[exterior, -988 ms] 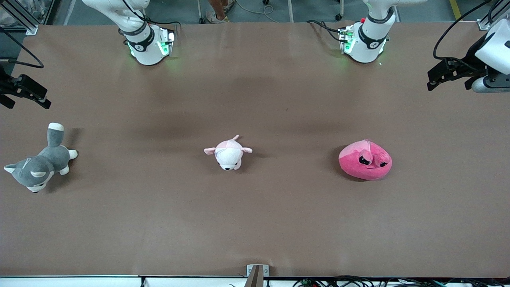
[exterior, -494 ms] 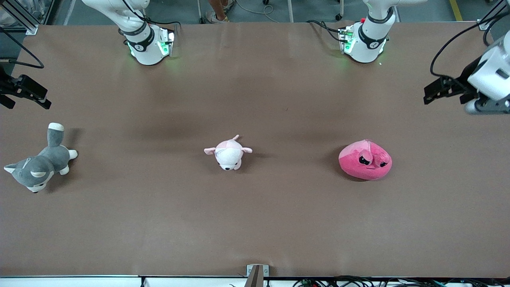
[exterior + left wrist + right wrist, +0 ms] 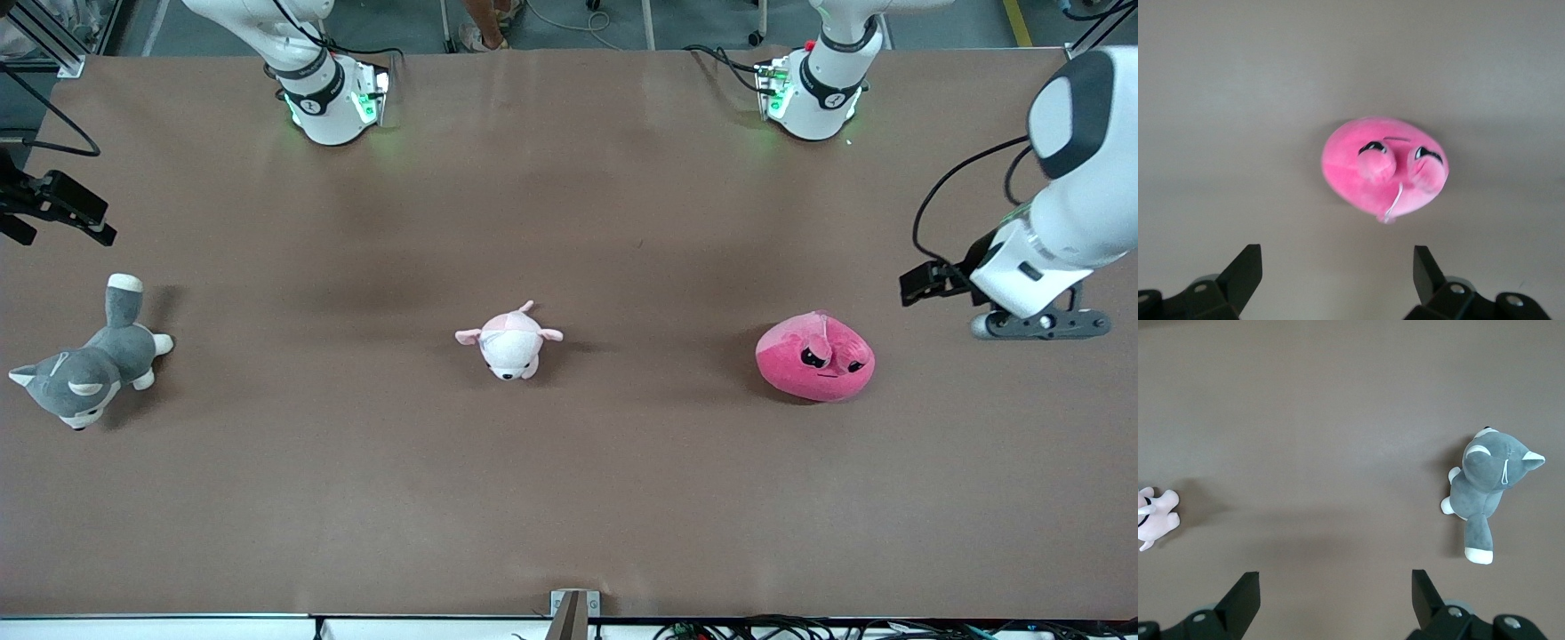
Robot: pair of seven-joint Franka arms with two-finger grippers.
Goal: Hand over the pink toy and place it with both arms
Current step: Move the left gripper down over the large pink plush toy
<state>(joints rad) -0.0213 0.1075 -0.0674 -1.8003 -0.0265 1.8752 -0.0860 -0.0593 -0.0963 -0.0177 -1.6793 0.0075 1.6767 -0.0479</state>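
Observation:
My left gripper should grab the toy by one floppy ear (image 3: 853, 351) next, so the pink toy's other ear (image 3: 819, 340) stays free for my right gripper.
The pink toy (image 3: 815, 357), a round hot-pink plush with black angry eyes, lies on the brown table (image 3: 569, 498) toward the left arm's end. It also shows in the left wrist view (image 3: 1385, 167). My left gripper (image 3: 917, 284) is in the air beside the toy, toward the table's end, open and empty; its jaws stand wide apart in the left wrist view (image 3: 1337, 280). My right gripper (image 3: 67, 218) waits over the right arm's end of the table, open and empty, also in its wrist view (image 3: 1335, 600).
A pale pink-and-white plush (image 3: 509, 341) lies mid-table. A grey-and-white dog plush (image 3: 89, 364) lies at the right arm's end, under my right gripper's reach; both show in the right wrist view, the dog (image 3: 1488, 487) and the pale plush (image 3: 1155, 517).
My left arm has swung in from the table's end and come down toward the pink toy. The right arm has barely moved. The toys lie as before.

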